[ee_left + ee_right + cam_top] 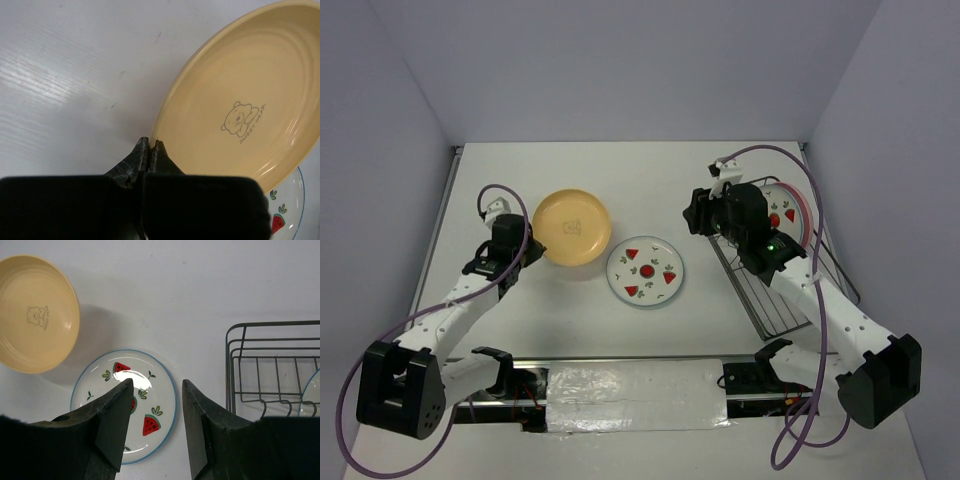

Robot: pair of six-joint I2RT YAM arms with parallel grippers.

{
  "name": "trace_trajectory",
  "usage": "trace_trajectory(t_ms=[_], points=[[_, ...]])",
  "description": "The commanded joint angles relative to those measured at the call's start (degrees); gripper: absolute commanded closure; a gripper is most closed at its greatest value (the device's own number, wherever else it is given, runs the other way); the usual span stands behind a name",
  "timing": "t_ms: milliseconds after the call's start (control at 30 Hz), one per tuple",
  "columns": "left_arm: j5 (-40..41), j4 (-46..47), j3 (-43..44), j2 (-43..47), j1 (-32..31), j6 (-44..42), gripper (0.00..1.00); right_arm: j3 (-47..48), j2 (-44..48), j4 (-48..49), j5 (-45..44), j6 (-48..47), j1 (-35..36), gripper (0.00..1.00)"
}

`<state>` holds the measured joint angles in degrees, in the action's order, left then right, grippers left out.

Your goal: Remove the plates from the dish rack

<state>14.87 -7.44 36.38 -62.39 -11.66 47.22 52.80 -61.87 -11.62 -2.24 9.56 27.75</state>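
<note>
The yellow plate tilts above its shadow and would drop beside the white plate if I opened now. My left gripper should keep holding the yellow plate, lower it about 6 cm and bring it about 4 cm back toward my base first, then let go.
A yellow-orange plate with a small bear print is at the left middle of the table. My left gripper is shut on its near rim, and in the left wrist view the fingertips pinch the plate's edge. A white plate with red fruit marks lies flat at the table's middle. The dark wire dish rack stands at the right. A second white plate with red marks and a pink plate stand upright in it. My right gripper is open and empty, above the table between the flat white plate and the rack.
The yellow plate casts a shadow and looks tilted, its far rim clear of the white plate's edge. Walls close the table on three sides. A strip of shiny tape runs between the arm bases.
</note>
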Motion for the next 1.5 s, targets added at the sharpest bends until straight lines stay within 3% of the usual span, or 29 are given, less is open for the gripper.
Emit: trace_trajectory(t_ms=[0, 333, 533, 633, 1033, 1133, 1200, 1333, 1467], points=[[3.1, 3.4, -0.4, 1.3, 0.7, 3.4, 1.00, 0.7, 0.1, -0.3, -0.9, 0.2, -0.1, 0.49], [10.2, 0.0, -4.8, 3.4, 0.8, 8.0, 1.00, -1.0, 2.7, 1.2, -1.7, 0.2, -0.1, 0.48], [10.0, 1.5, -6.9, 2.8, 0.8, 9.4, 1.00, -0.9, 2.0, 0.9, -1.3, 0.6, -0.1, 0.48], [10.4, 1.5, -7.1, 2.0, 0.9, 9.7, 0.91, -1.1, 1.9, 1.2, -1.3, 0.6, 0.0, 0.47], [10.3, 1.0, -8.9, -0.1, 1.3, 12.1, 0.88, -1.7, 2.7, 1.2, -2.4, 0.0, 0.0, 0.47], [11.1, 0.7, -9.2, -0.1, 1.4, 12.7, 0.81, -1.4, 2.3, 1.1, -2.5, -0.1, -0.1, 0.47], [11.1, 1.1, -9.5, 0.0, 1.4, 12.7, 0.70, -1.2, 1.9, 0.7, -2.6, 0.0, 0.0, 0.47], [11.2, 1.3, -9.4, 0.2, 1.4, 12.5, 0.66, -1.2, 1.9, 0.9, -2.9, -0.2, 0.1, 0.47], [11.9, 0.1, -8.6, 0.4, 1.4, 11.8, 0.52, -1.2, 2.2, 0.7, -3.6, -0.2, 0.0, 0.46]])
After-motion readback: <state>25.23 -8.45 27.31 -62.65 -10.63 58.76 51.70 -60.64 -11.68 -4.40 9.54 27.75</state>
